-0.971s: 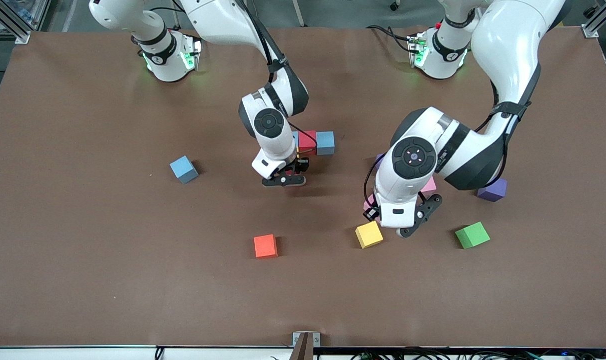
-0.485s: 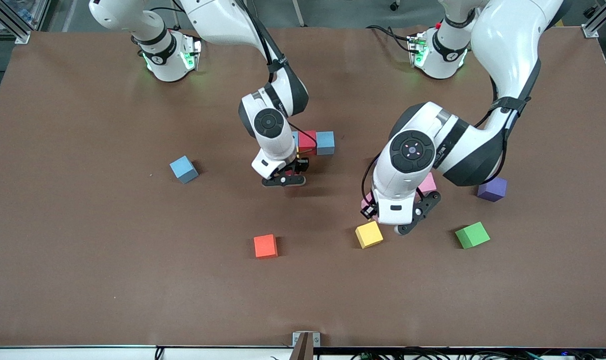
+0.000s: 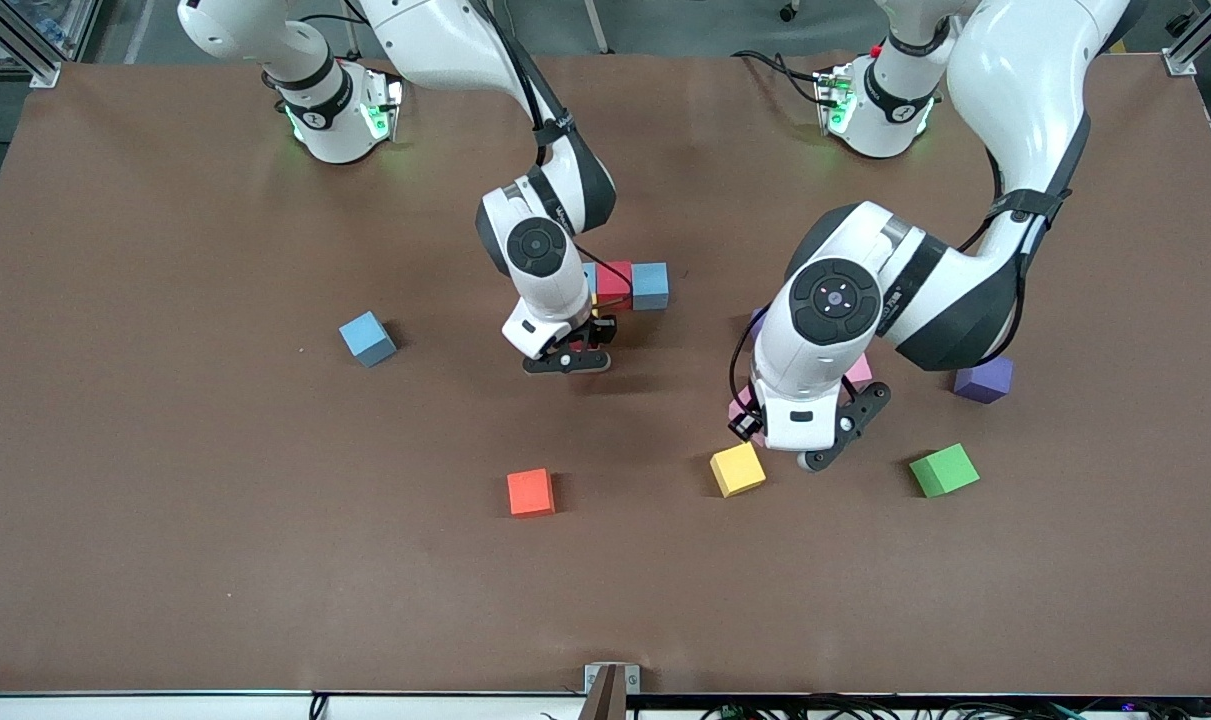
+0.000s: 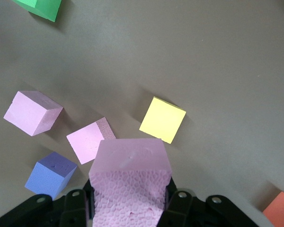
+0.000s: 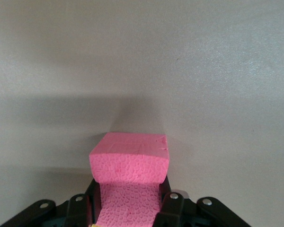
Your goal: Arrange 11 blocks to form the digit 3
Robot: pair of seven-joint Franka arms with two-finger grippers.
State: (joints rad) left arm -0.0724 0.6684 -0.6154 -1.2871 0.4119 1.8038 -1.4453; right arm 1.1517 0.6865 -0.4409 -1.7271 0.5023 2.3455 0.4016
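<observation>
The red block [image 5: 129, 161] rests low on the tabletop and would stand, so it is now time for my right gripper to release it.
My left gripper [image 3: 803, 440] is shut on a pale pink block [image 4: 130, 161] above the table, beside a yellow block [image 3: 737, 468]. My right gripper [image 3: 568, 355] is shut on a red block [image 5: 129, 161], low over the table. It is just nearer the front camera than a row of a light blue block [image 3: 650, 285], a red block [image 3: 613, 283] and a half-hidden light blue one. Loose blocks lie around: light blue [image 3: 367, 338], orange [image 3: 530, 492], pink [image 3: 855, 370] and purple [image 3: 983, 380]. The left wrist view shows two pale pink blocks [image 4: 91, 142] and a violet one [image 4: 49, 172] close by.
A green cube [image 3: 943, 470] lies toward the left arm's end, nearer the front camera than the purple block. The brown table [image 3: 215, 520] is wide, with the arm bases at its back edge.
The left arm's hand has shifted a little over the table with its pink block still held. The right arm and all loose blocks stay where they were.
</observation>
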